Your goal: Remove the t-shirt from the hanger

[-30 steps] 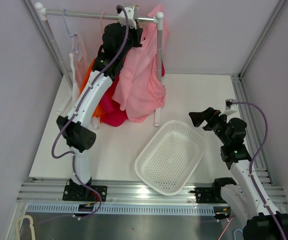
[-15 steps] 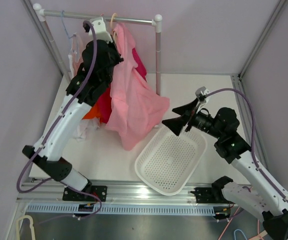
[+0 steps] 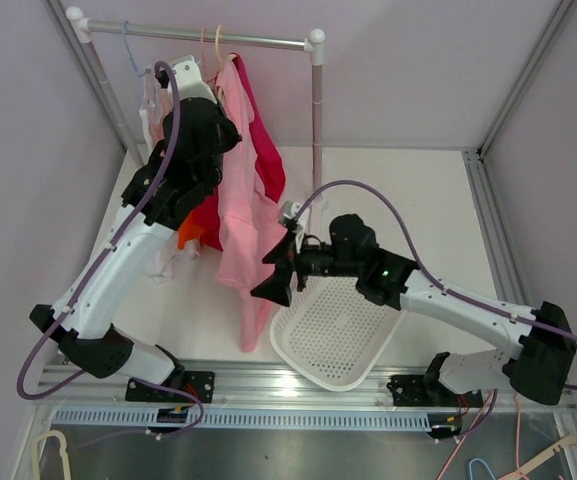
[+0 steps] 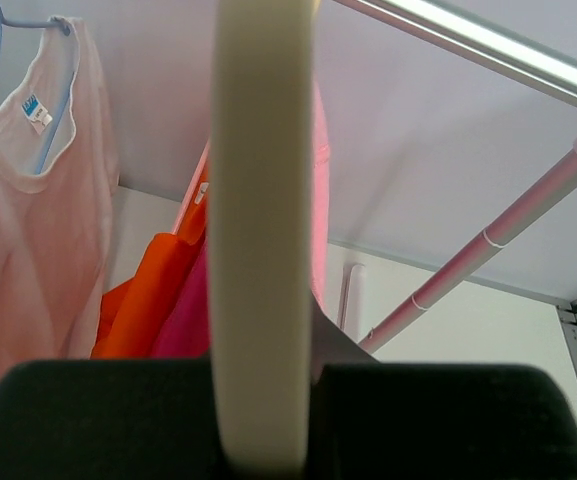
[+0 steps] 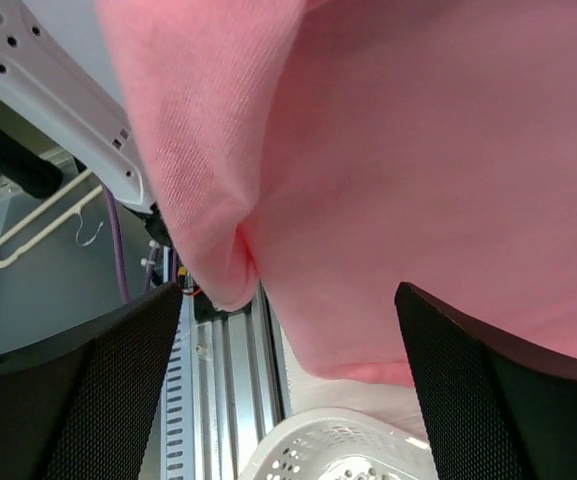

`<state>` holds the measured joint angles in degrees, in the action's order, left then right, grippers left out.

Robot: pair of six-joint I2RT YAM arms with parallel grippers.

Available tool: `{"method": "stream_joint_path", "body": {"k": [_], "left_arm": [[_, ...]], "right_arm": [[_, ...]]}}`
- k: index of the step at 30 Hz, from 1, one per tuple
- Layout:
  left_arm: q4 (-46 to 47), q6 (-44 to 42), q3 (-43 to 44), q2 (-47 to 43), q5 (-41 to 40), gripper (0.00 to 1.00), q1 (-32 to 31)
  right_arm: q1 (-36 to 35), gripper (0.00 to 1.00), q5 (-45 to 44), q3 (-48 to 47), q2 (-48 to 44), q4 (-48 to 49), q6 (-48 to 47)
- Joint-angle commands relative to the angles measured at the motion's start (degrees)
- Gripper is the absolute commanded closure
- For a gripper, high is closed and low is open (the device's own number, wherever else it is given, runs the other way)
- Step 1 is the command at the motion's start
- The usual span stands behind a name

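Note:
I should reach the pink t-shirt with my right gripper. Then I need to pull the t-shirt off the held hanger, so I should grab its loose lower part [image 3: 251,283].
The pink t-shirt [image 3: 240,225] hangs from a cream hanger [image 4: 261,200] just below the rack's rail. My left gripper [image 3: 216,98] is shut on that hanger, which runs up between its jaws in the left wrist view, where the gripper [image 4: 263,420] sits at the bottom edge. My right gripper [image 3: 273,280] is open beside the shirt's lower part. In the right wrist view the pink cloth [image 5: 388,150] fills the top, hanging just in front of the gripper [image 5: 288,380] and not gripped.
A white basket [image 3: 298,350] sits on the table under my right arm. The rail [image 3: 268,40] and its post [image 3: 316,120] stand at the back. Orange [image 3: 196,228], magenta [image 3: 270,160] and pale pink [image 4: 28,230] garments hang beside the shirt. A spare hanger [image 3: 558,460] lies bottom right.
My left arm has carried the hanger and pink shirt leftwards under the rail. My right arm has swung left over the basket, its open jaws now at the shirt's lower part.

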<state>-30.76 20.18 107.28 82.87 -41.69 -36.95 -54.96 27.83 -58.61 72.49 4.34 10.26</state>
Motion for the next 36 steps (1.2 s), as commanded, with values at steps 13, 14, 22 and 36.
{"method": "stream_joint_path", "body": {"k": [13,14,22,36], "left_arm": [[-3.5,15.1,-7.3,-2.6,3.8,1.0,-0.2],[-3.5,15.1,-7.5,-2.7,3.8,0.99,-0.2],[-10.1,12.2,8.8,6.7,9.4,1.0,4.5],[-19.0,12.3,17.0,-0.6,32.0,0.99,8.9]], "right_arm": [[-9.9,0.79,-15.5,-1.7,1.7,14.0,-2.7],[-10.3,0.92,-16.0,-2.1,2.0,13.1,-2.6],[-30.2,1.0,-30.1,-10.3,-2.4,-6.8,-5.6],[-18.9,1.0,-32.0,3.4,-0.7,-2.9,12.2]]}}
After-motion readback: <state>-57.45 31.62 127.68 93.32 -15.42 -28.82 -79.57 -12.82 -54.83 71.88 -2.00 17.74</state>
